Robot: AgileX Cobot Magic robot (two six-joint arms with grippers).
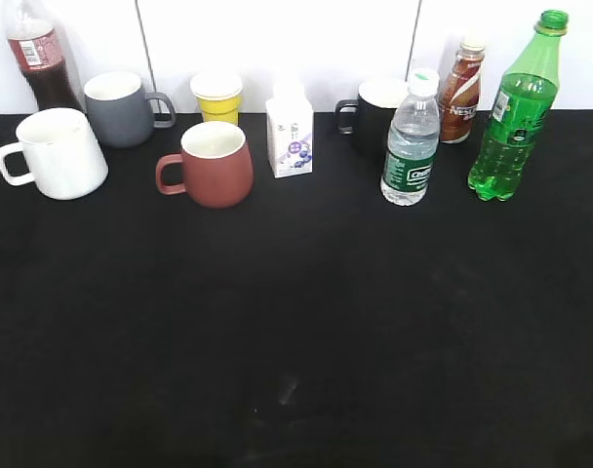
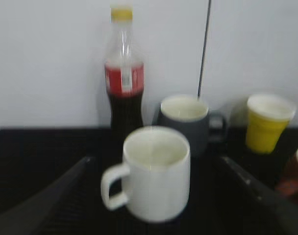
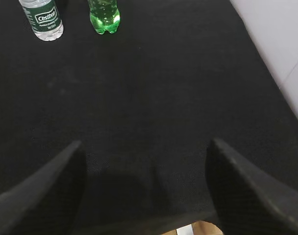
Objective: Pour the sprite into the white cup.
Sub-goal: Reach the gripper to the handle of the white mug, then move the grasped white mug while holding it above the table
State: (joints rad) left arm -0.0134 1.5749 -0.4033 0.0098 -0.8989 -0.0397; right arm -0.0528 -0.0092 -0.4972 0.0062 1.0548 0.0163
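Note:
My left gripper grips the white cup by its handle (image 1: 11,166) next, to hold the cup steady for the sprite (image 1: 514,112) being poured.
The sprite (image 1: 514,112), a tall green bottle with a green cap, stands at the back right of the black table; its base shows at the top of the right wrist view (image 3: 104,17). The white cup (image 1: 55,153) stands at the back left, handle to the left, and sits upright beyond the fingers in the left wrist view (image 2: 151,172). My left gripper (image 2: 154,164) is open with the cup still ahead, beyond its fingers, not touching. My right gripper (image 3: 146,147) is open and empty over bare cloth, well short of the sprite. Neither arm shows in the exterior view.
Along the back stand a cola bottle (image 1: 38,54), a grey mug (image 1: 121,107), a yellow paper cup (image 1: 217,96), a reddish-brown mug (image 1: 214,164), a small white carton (image 1: 290,136), a black mug (image 1: 379,115), a clear water bottle (image 1: 412,138) and a brown Nescafe bottle (image 1: 462,90). The table's right edge (image 3: 266,73) shows.

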